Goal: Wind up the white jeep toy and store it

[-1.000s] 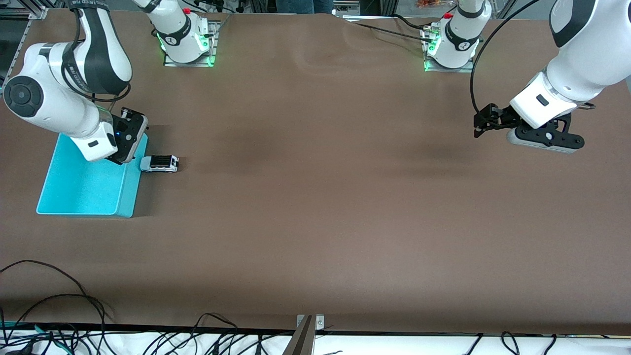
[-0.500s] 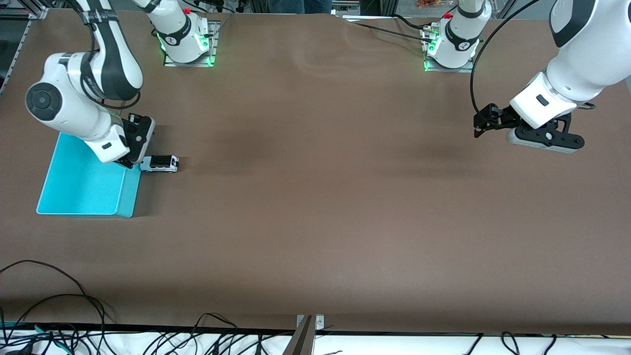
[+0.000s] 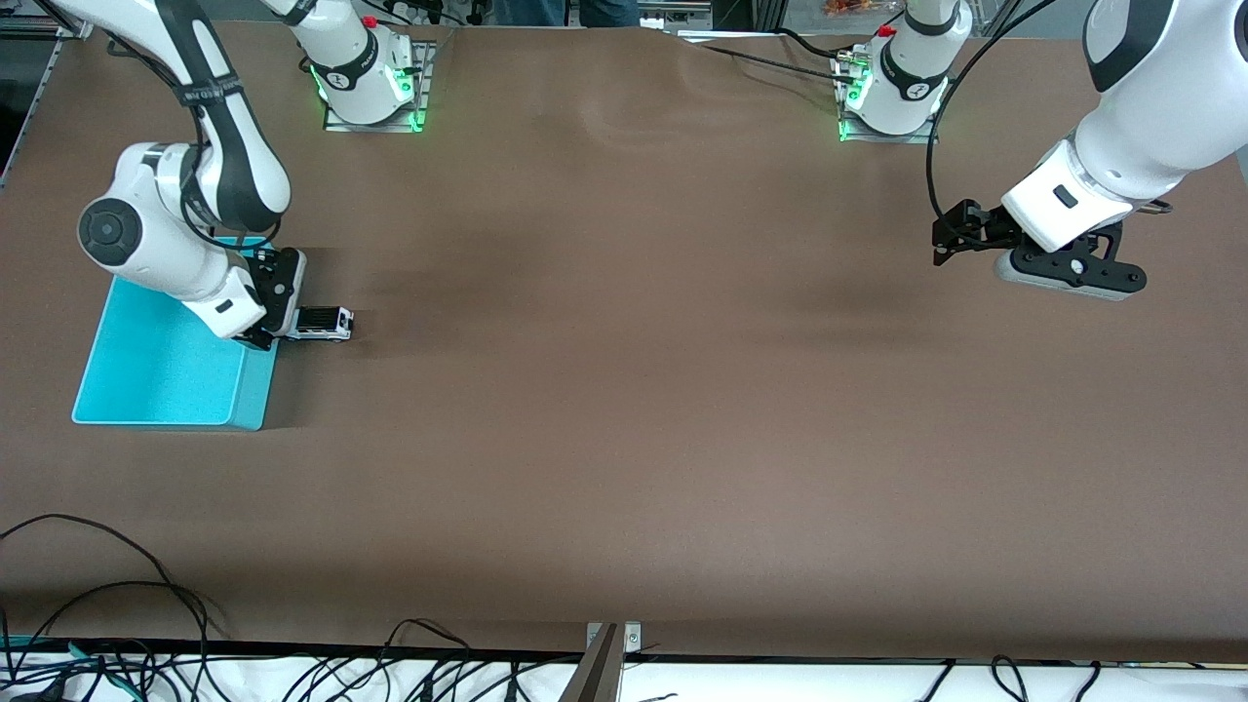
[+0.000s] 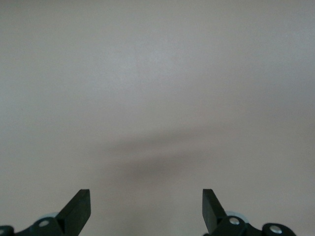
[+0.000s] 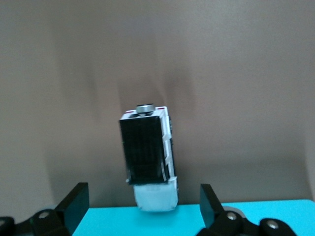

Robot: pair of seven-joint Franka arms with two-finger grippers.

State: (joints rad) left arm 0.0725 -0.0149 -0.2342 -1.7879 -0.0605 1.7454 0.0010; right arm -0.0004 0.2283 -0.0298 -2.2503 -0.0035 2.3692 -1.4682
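My right gripper isn't ready to close yet: its fingers stop short of the jeep's black roof panel [image 3: 319, 320] [image 5: 141, 150] and would miss it now. It needs to lower about 5 cm first, then close on the jeep.
The white jeep toy [image 3: 322, 323], with a black roof panel, sits on the brown table right beside the turquoise bin [image 3: 146, 370], at the bin's edge toward the left arm's end. In the right wrist view the jeep [image 5: 150, 160] lies ahead of the open fingers, its nose at the bin's rim [image 5: 197, 221]. My right gripper [image 3: 276, 322] is open and low over the bin's edge, close to the jeep and apart from it. My left gripper [image 3: 944, 239] is open and empty, waiting above the table at the left arm's end.
Both arm bases [image 3: 369, 73] stand along the table's edge farthest from the front camera. Loose black cables [image 3: 107, 595] lie along the edge nearest to it. The left wrist view shows only bare table between the open fingers [image 4: 78, 209].
My right gripper has come down and moved from over the bin toward the jeep. The left arm shifted very slightly. The jeep has not moved.
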